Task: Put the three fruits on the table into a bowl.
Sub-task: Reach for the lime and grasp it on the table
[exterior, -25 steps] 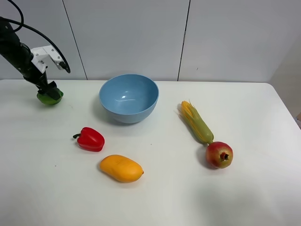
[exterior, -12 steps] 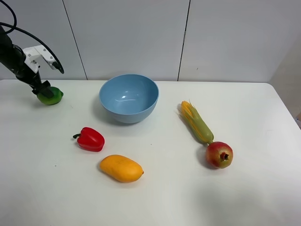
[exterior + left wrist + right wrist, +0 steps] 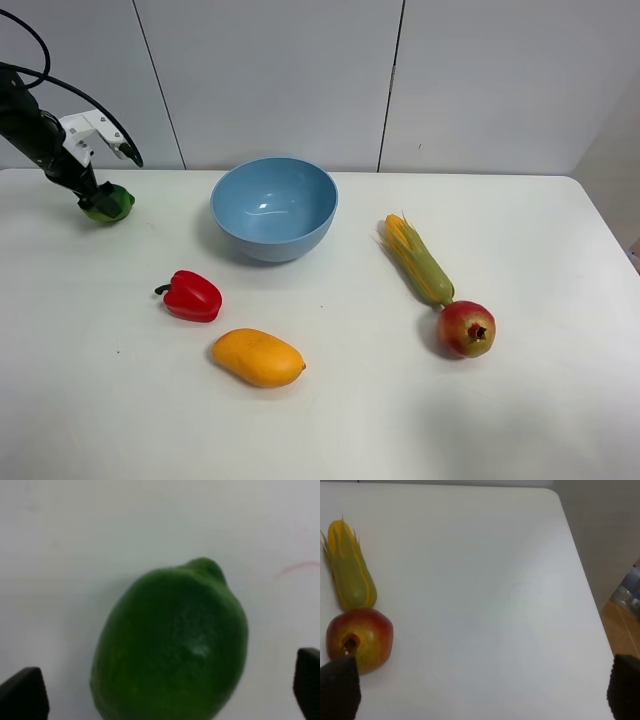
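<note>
The green lime will go into the light-blue bowl (image 3: 273,207), so my left gripper will next grab it by its wide round middle (image 3: 115,206).
The green lime (image 3: 110,203) lies on the white table (image 3: 330,420) at the far left. My left gripper (image 3: 94,193) is right at it. In the left wrist view the lime (image 3: 172,642) fills the gap between the spread fingertips (image 3: 22,695) of the left gripper (image 3: 165,697), which is open around it. The mango (image 3: 258,357) lies front centre. The pomegranate (image 3: 466,328) lies at the right and also shows in the right wrist view (image 3: 360,637). The light-blue bowl (image 3: 273,207) stands empty at the back centre. My right gripper (image 3: 482,692) is open and empty.
A red bell pepper (image 3: 190,295) lies between the bowl and the mango. A corn ear (image 3: 418,260) lies just behind the pomegranate, nearly touching it. The table's right edge (image 3: 585,595) runs close to the right gripper.
The left arm came a little down and sideways, closer over the lime. The lime has stayed at about the same spot on the table.
</note>
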Available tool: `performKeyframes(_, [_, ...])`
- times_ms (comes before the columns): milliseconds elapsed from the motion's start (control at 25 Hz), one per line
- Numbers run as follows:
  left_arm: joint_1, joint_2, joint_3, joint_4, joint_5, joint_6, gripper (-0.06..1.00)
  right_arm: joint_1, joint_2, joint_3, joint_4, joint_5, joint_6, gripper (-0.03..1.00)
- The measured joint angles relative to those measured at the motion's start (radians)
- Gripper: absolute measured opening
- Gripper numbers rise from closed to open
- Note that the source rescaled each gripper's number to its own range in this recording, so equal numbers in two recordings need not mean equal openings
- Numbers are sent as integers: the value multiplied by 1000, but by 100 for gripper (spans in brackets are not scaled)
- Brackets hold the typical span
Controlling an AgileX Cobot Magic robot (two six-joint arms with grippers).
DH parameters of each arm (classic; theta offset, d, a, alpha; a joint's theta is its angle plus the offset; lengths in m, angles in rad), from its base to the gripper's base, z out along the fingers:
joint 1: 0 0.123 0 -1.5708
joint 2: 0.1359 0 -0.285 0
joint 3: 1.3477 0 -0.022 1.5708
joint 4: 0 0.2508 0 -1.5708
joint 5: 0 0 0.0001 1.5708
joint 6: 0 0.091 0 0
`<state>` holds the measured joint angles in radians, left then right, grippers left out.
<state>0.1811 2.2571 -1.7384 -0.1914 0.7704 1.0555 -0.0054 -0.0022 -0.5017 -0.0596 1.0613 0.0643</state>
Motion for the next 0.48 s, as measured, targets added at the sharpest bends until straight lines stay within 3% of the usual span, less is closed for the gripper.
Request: performKeyframes(480, [5, 42, -1, -63, -24, 0, 100, 0, 0, 0, 0, 0, 0, 100])
